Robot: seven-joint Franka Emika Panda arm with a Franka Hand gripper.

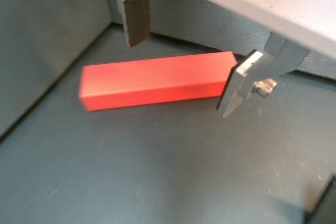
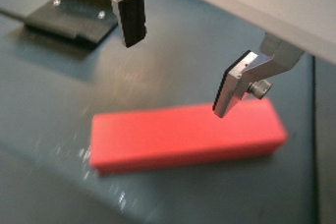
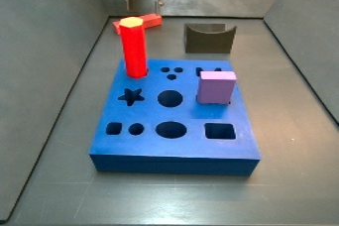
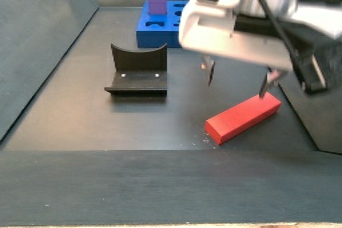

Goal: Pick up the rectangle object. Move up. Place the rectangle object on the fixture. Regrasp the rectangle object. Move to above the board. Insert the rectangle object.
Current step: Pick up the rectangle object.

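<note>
I'll grab the rectangle object across its long sides to set it on the fixture (image 3: 209, 39).
The rectangle object (image 1: 151, 83) is a salmon-red bar lying flat on the dark floor, seen in both wrist views (image 2: 184, 138). My gripper (image 1: 182, 76) hovers open just above it, and nothing sits between the two silver fingers. One finger (image 1: 242, 88) hangs over the bar's end. A side view shows the gripper (image 4: 238, 80) above the bar (image 4: 243, 119), apart from it. The fixture (image 4: 138, 72), a dark notched block, stands a short way off. The blue board (image 3: 172, 121) with cut-out holes lies further away, and the bar (image 3: 150, 20) shows beyond it.
A red hexagonal pillar (image 3: 133, 47) and a lilac cube (image 3: 216, 86) stand in the board. Grey walls (image 3: 79, 42) enclose the floor on the sides. A wall runs close behind the bar (image 1: 197, 27).
</note>
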